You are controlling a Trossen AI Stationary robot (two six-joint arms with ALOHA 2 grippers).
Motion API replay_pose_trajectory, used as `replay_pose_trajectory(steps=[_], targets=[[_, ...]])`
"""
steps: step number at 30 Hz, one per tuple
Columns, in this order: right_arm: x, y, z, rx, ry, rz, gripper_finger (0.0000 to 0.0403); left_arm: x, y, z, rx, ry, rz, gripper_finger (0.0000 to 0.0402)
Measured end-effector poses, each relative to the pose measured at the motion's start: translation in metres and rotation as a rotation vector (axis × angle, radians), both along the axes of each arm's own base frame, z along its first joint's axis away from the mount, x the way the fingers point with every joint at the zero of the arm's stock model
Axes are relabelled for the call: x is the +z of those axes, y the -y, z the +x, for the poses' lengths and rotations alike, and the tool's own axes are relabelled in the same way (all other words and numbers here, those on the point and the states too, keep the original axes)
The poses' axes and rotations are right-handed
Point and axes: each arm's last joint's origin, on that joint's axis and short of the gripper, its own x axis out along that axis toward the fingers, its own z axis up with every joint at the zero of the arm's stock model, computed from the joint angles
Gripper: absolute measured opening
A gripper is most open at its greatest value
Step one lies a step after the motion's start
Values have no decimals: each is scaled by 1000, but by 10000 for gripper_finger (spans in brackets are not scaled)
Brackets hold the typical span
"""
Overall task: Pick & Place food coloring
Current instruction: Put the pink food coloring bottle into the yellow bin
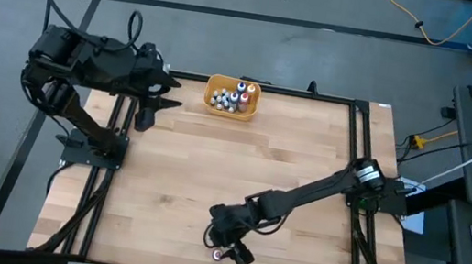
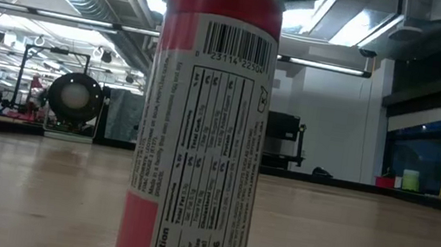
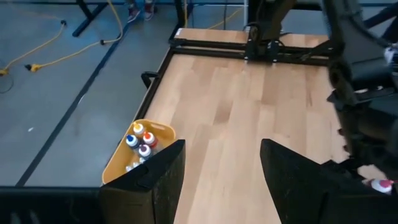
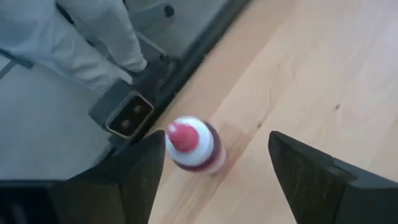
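My right gripper should next grab the food coloring bottle by its body below the white cap (image 4: pixel 212 164), to put it in the bin.
One food coloring bottle (image 4: pixel 189 144) with a red tip and white cap stands upright on the wood near the table's near edge. It fills the low view as a red-and-white labelled body (image 2: pixel 203 121). My right gripper (image 4: pixel 211 171) is open and points down over it, one finger on each side, the bottle close to one finger (image 4: pixel 140 174). In the high view the gripper (image 1: pixel 229 249) is at the near middle. Several more bottles (image 1: pixel 229 99) stand in the yellow-orange bin (image 1: pixel 215 83) at the far edge. My left gripper (image 3: pixel 221 180) waits open at the far left. My right gripper comes at the bottle from above, fingers pointing down. Of its two fingers (image 4: pixel 149 165), one is close to the bottle, but I cannot tell whether it touches. The other finger is well apart. The bottle stands upright on the table.
The black frame rail (image 4: pixel 186 68) and a bracket (image 4: pixel 127 115) run along the near edge just beside the bottle. Bare wood (image 1: pixel 231 168) lies between the bottle and the bin. The left wrist view shows the bin (image 3: pixel 118 162) beside the far-left rail.
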Motion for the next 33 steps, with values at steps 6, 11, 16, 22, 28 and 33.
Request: replay_pose_trajectory(steps=[6, 11, 16, 22, 28, 33], targets=[[-17, -8, 3, -56, -72, 45, 287, 3, 6, -10, -52, 16, 11, 203], [-19, -14, 4, -85, -76, 74, 287, 6, 8, -18, -68, 36, 14, 203], [-19, -16, 4, -72, -72, 43, 287, 7, 8, -24, -64, 49, 22, 203], [-17, -16, 4, -79, -63, 44, 287, 8, 8, -24, -63, 50, 23, 203], [-18, -16, 4, -116, -67, 36, 287, 8, 7, -24, -62, 50, 23, 203], [-24, -17, 4, -115, -90, 28, 287, 8, 7, -24, -53, 51, 32, 203]])
